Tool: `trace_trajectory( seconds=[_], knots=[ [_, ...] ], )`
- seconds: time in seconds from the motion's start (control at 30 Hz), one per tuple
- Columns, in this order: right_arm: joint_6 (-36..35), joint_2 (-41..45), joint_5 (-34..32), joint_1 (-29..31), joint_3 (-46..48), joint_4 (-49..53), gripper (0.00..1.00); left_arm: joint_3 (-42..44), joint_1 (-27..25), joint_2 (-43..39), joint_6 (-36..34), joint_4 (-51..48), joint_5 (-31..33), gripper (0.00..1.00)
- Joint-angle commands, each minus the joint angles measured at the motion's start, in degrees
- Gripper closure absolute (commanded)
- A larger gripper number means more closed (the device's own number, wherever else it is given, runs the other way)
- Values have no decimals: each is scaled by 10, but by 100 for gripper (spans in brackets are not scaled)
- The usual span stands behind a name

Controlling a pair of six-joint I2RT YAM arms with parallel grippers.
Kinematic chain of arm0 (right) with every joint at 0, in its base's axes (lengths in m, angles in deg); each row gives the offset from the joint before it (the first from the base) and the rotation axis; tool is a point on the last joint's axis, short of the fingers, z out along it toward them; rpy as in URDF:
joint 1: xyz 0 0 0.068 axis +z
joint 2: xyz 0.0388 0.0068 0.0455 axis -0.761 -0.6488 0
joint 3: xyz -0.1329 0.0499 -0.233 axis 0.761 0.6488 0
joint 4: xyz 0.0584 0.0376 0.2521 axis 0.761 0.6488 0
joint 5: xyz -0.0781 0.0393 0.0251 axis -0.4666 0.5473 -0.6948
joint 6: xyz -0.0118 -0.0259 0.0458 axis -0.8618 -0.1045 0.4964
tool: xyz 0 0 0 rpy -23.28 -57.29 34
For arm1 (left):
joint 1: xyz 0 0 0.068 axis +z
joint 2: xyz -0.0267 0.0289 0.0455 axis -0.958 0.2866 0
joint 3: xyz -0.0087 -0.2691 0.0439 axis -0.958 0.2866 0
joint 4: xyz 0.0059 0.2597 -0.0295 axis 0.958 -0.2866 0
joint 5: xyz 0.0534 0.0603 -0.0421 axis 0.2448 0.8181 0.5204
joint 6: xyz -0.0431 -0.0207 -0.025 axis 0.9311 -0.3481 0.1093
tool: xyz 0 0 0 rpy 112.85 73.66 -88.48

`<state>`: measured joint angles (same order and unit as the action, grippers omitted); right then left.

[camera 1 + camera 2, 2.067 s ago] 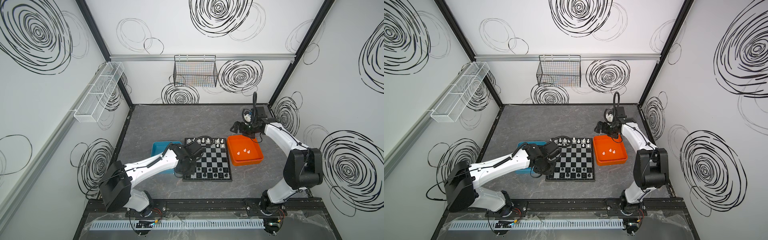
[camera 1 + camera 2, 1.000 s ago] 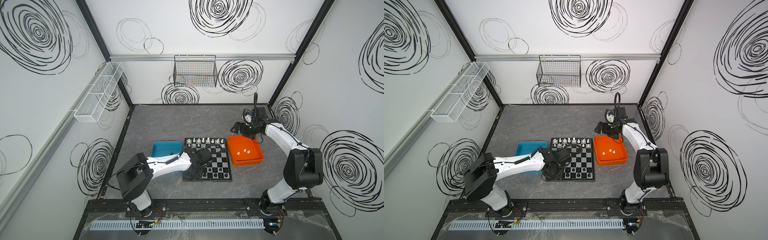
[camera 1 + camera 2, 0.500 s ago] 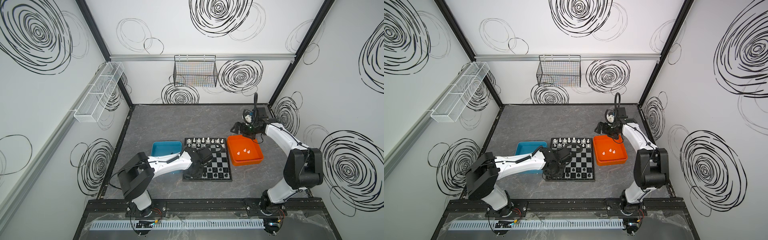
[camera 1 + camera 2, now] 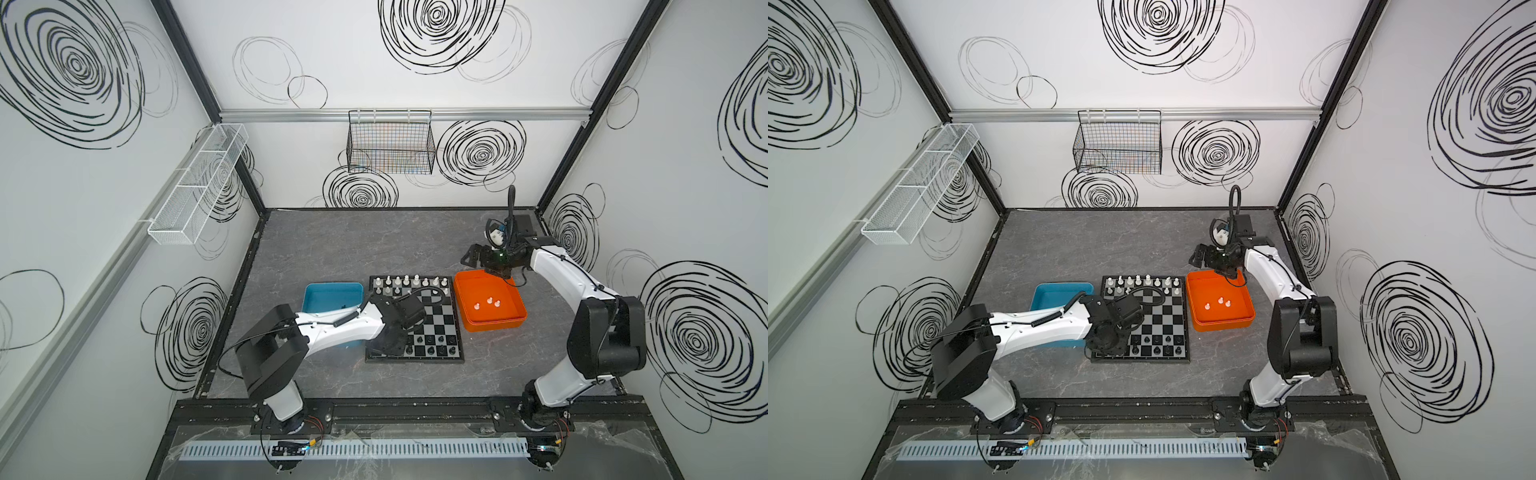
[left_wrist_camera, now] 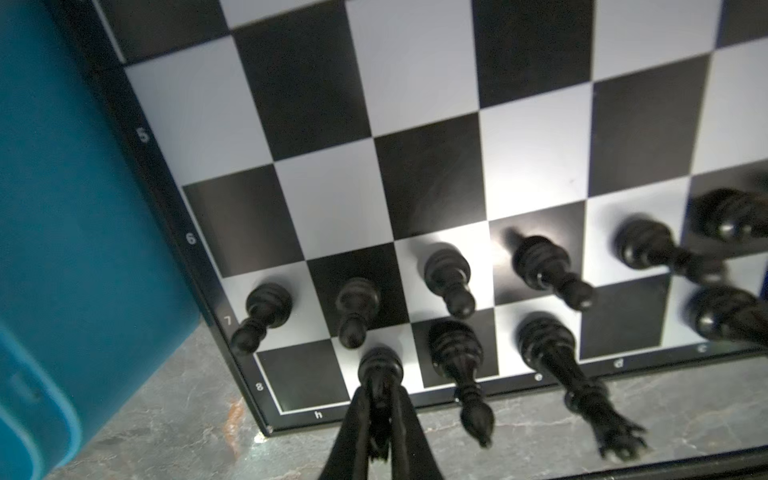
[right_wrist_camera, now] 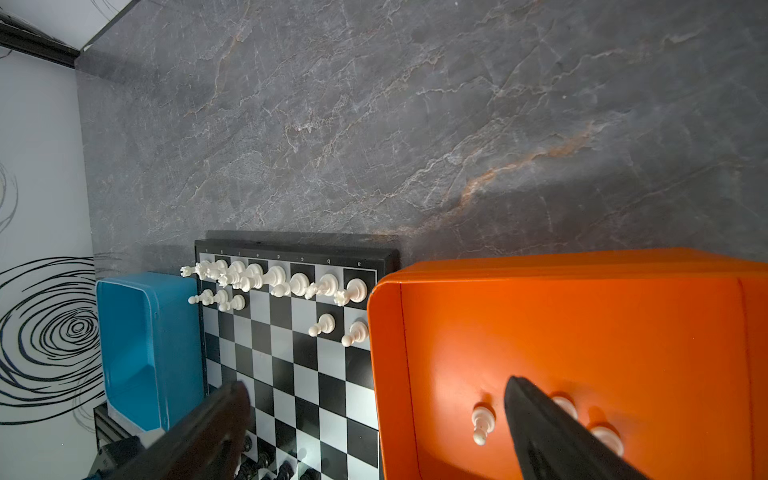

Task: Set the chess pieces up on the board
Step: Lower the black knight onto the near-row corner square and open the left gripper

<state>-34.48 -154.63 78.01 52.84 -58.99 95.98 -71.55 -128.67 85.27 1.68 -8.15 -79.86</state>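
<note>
The black piece's base rests on the light square, clear of the pieces beside it, and the piece would stay there. It is now time to open my left gripper.
The board (image 4: pixel 440 320) (image 4: pixel 1163 320) lies mid-table. White chess pieces (image 4: pixel 405 280) (image 6: pixel 291 282) fill its far rows, and black ones (image 4: pixel 432 347) (image 5: pixel 449 278) stand on its near rows. In the left wrist view my left gripper (image 5: pixel 381 395) is shut on a black piece (image 5: pixel 380 368) that stands on a light square at the near left corner. In both top views that arm's wrist hides this grip. My right gripper (image 4: pixel 469 257) (image 6: pixel 374 399) hangs open above the orange tray's far left corner. Three white pawns (image 4: pixel 490 302) (image 6: pixel 482 419) stand in the orange tray (image 4: pixel 515 320).
A blue tray (image 4: pixel 332 293) (image 5: pixel 62 249) sits against the board's left side, partly under my left arm. The orange tray (image 4: pixel 1246 320) touches the board's right side. A wire basket (image 4: pixel 390 145) hangs on the back wall and a mesh shelf (image 4: pixel 195 195) on the left wall.
My left arm has swung from the blue tray side down to the board's near left corner, carrying the black piece onto its square. The right arm has stayed still.
</note>
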Motion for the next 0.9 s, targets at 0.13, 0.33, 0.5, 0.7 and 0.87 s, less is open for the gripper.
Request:
trace_trajectory(
  seconds=[0.13,0.33,0.5,0.7,0.87],
  knots=[
    [-8,2,1,-4,7,10,0,-10,-1,6,3,-8,0,81],
    [-8,3,0,-4,6,11,0,-18,-5,6,3,-13,-4,76],
    [-9,5,0,-4,6,11,0,-25,-8,2,4,-21,-5,74],
    [-8,6,0,-4,4,12,0,-27,-10,0,4,-26,-6,72],
    [-8,6,1,-4,5,12,0,-23,-11,-2,3,-29,-5,72]
  ],
)
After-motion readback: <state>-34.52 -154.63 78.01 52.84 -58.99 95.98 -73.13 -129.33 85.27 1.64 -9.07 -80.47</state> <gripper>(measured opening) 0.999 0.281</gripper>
